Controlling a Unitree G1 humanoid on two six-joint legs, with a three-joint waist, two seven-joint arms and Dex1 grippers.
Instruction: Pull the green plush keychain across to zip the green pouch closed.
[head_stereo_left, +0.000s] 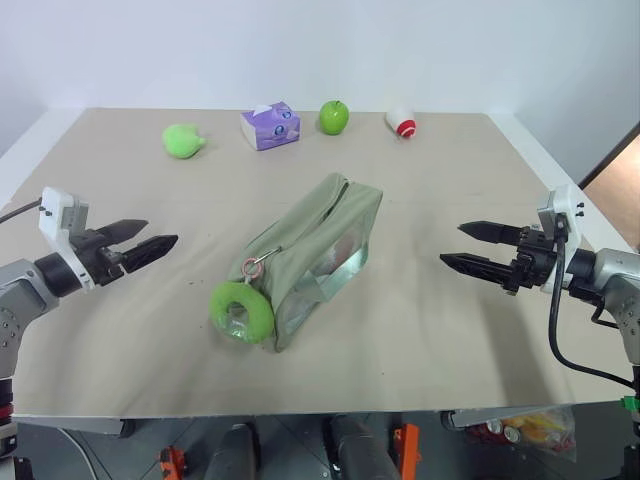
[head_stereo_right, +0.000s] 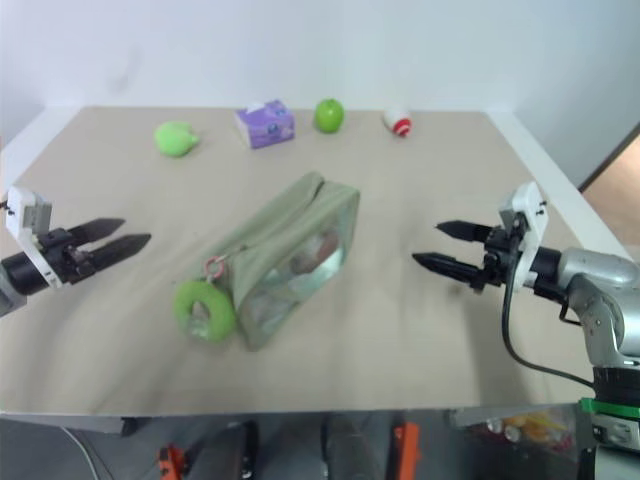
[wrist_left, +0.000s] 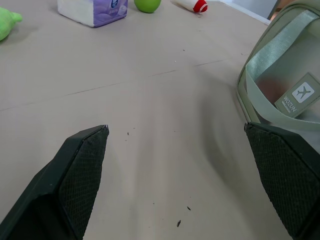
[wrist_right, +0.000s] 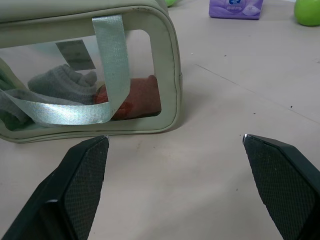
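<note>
The pouch (head_stereo_left: 315, 255) is bulky and the gap at its zipper is open. The next thing for my right gripper to pinch is the thin fabric edge (head_stereo_left: 349, 194) beside the zipper.
The green pouch (head_stereo_left: 315, 255) lies at the middle of the table, its long axis running from near left to far right, with clear sides showing folded items inside. The green plush keychain (head_stereo_left: 240, 311), a fuzzy lime ring on a metal clasp, hangs at the pouch's near-left end. My left gripper (head_stereo_left: 140, 243) hovers open to the left of the pouch, well apart from it, pointing toward it. My right gripper (head_stereo_left: 472, 248) hovers open to the right, also apart and aimed at the pouch (wrist_right: 100, 70). Neither holds anything.
Along the far edge of the table (head_stereo_left: 450, 330) sit a lime plush blob (head_stereo_left: 182, 140), a purple tissue box (head_stereo_left: 270, 126), a green apple (head_stereo_left: 334, 117) and a small red-and-white object (head_stereo_left: 401, 122). Bare tabletop lies between each gripper and the pouch.
</note>
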